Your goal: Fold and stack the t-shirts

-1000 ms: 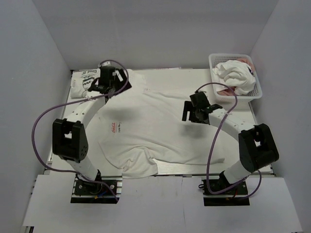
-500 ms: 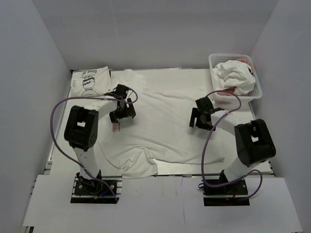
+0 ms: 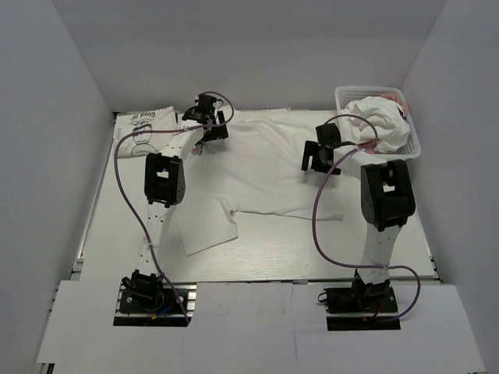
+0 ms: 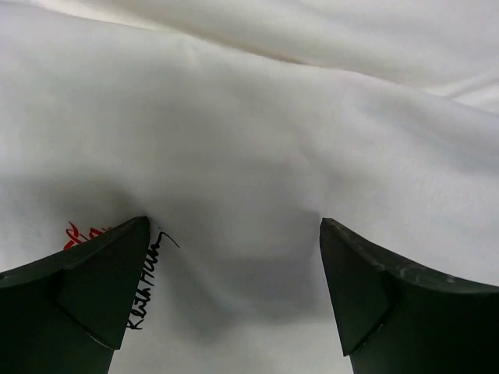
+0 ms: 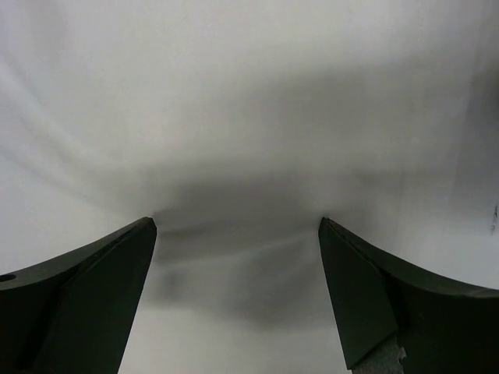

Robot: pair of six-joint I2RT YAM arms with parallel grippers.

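Observation:
My left gripper grabs the white t-shirt's sleeve next, by the sleeve's tip at the near side, to fold the sleeve over the shirt.
A white t-shirt (image 3: 265, 175) with red print lies spread over the back half of the table, one sleeve (image 3: 207, 232) pointing toward the near side. My left gripper (image 3: 209, 128) is over its far left part, jaws open. In the left wrist view the open gripper (image 4: 234, 234) faces cloth, with the red print (image 4: 82, 234) and black handwriting (image 4: 144, 284) beside one finger. My right gripper (image 3: 318, 157) is over the shirt's right side, also open. In the right wrist view that gripper (image 5: 236, 230) faces plain white cloth. A folded t-shirt with a black cartoon (image 3: 144, 128) lies at the back left.
A white lattice basket (image 3: 411, 132) at the back right holds crumpled white t-shirts (image 3: 378, 118) with a bit of pink showing. Grey walls close in the table on the left, back and right. Purple cables loop off both arms.
Both arms have stretched toward the far side of the table. The white t-shirt has shifted back with them, off the near edge. Both grippers have stayed open.

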